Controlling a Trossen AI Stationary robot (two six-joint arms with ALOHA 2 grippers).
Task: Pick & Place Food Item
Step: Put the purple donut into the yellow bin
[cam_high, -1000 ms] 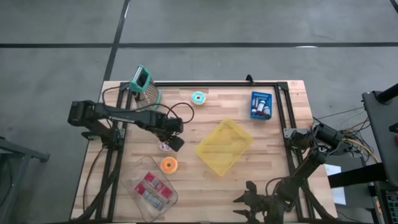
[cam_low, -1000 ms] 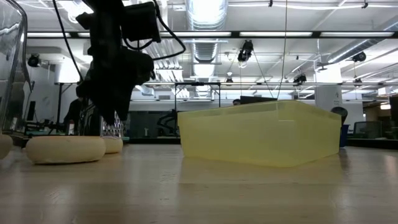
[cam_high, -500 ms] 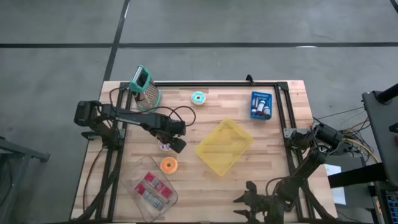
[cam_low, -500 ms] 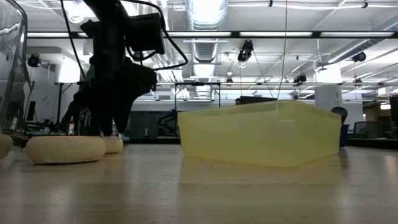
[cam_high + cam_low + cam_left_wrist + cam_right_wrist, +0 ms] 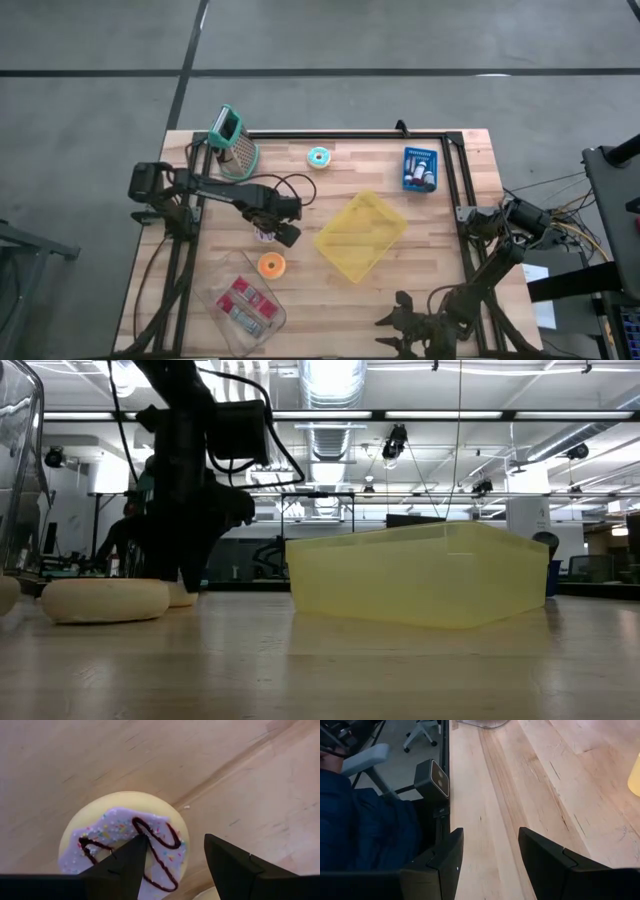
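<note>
I should close my left gripper on the donut now: its fingers reach down around the purple donut's ring, one by the donut's hole and one outside the donut's rim.
A donut with purple icing and dark drizzle lies flat on the wooden table, left of centre. My left gripper stands open just over it, pointing down. One finger is above the icing near the hole, and the other is outside the rim. In the low view its fingers reach almost to the table at that donut. My right gripper waits open near the table's near right edge.
An orange-iced donut lies close in front of the purple one. A yellow bin stands at the centre. There is a clear box of packets at near left, a grater, a teal ring and a blue basket along the far side.
My left gripper has come down toward the purple donut, its fingers now near table height, and its gap is unchanged. The donut has not moved.
</note>
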